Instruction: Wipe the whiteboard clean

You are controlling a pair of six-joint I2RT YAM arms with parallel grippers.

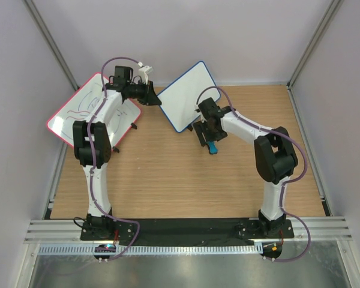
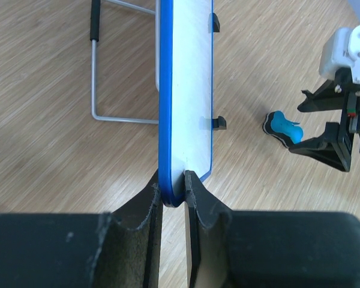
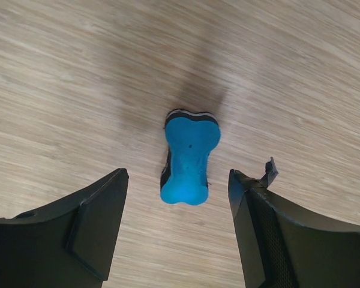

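Observation:
My right gripper needs to lower about 3 cm toward the blue eraser's middle before it closes, because its fingers stop short of that middle and would miss the eraser now.
The whiteboard [image 1: 189,96], white with a dark blue frame, stands tilted on the wooden table at the back middle. My left gripper [image 1: 156,99] is shut on its left edge. In the left wrist view the fingers [image 2: 199,198] pinch the blue rim of the whiteboard [image 2: 186,90], whose face looks blank. A blue bone-shaped eraser [image 3: 189,156] lies flat on the table. My right gripper [image 3: 179,174] hangs open just over it, one finger on each side, neither touching. The top view shows the eraser [image 1: 212,147] just below the right gripper [image 1: 207,137].
A larger red-framed board [image 1: 84,108] with dark scribbles leans at the back left, partly behind the left arm. Its bent wire stand [image 2: 108,90] rests on the table beside the blue board. Pale walls enclose the table at the back and sides.

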